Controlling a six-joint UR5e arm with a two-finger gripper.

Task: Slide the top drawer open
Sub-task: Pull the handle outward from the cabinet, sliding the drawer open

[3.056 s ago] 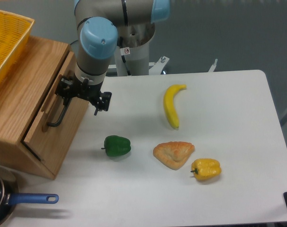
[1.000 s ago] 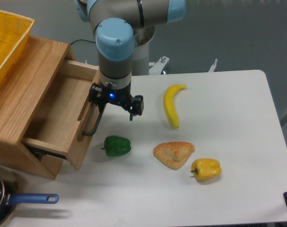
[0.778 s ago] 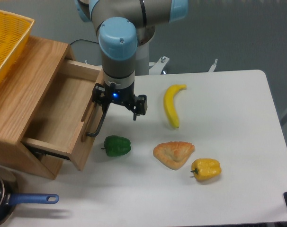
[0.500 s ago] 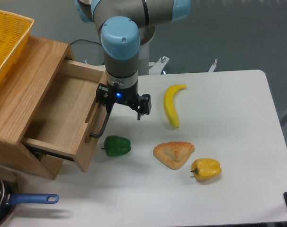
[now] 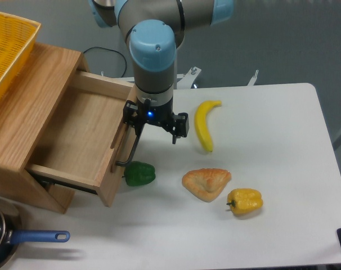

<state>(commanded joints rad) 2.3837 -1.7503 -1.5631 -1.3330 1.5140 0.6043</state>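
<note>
The gripper will next slide the top drawer further out of the wooden cabinet (image 5: 30, 107), and it will stay open and pull the black bar handle (image 5: 129, 147) with one finger hooked behind it for that.
The top drawer (image 5: 80, 138) is a wide, shallow light-oak tray, and it stands pulled far out of the wooden cabinet (image 5: 30, 107) with its inside showing bare. Its black bar handle (image 5: 129, 147) runs down the front panel. My gripper (image 5: 156, 128) hangs at the upper end of that handle. Its fingers are spread: the left finger (image 5: 134, 121) sits against the bar, and the right one (image 5: 181, 125) is out over the table. Nothing is clamped between them.
A green pepper (image 5: 139, 173) lies right by the drawer front's lower end. A banana (image 5: 203, 125), a pastry (image 5: 206, 183) and a yellow pepper (image 5: 245, 201) lie to the right. A yellow basket (image 5: 4, 45) sits on the cabinet, and a blue-handled pan (image 5: 24, 237) is at the front left.
The drawer has gone from closed to far out, sliding right with my gripper at its handle. Its front panel now reaches the green pepper.
</note>
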